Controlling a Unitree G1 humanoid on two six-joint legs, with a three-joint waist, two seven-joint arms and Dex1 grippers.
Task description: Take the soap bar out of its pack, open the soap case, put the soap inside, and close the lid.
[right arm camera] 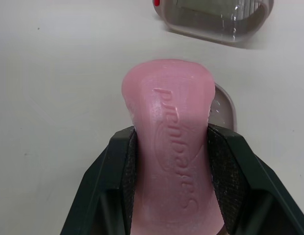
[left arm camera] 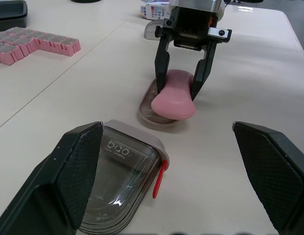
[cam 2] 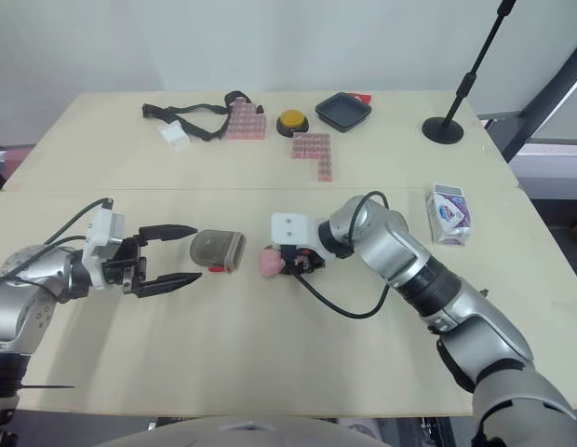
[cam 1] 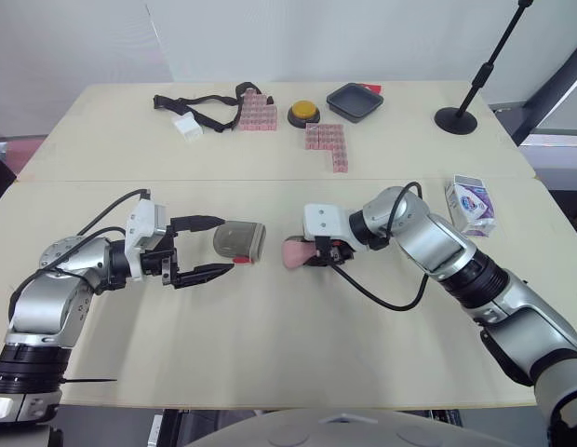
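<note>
I should next grab the soap case body with my left gripper by the clear sides near its closed end, as the red latch sticks out beside the body's rim.
My right gripper is shut on the pink soap bar, one finger on each long side. The soap sits low over the shallow grey case lid, overhanging its rim; I cannot tell if it rests fully in it. The clear case body with a red latch lies apart on the table, to the left of the lid. My left gripper is open, and its fingertips flank the near end of the case body without touching it. The soap pack lies at the right.
At the back of the table are pink block clusters, a yellow button, a black tray, a black strap with a white piece, and a stand base. My right arm's cable loops near the soap.
</note>
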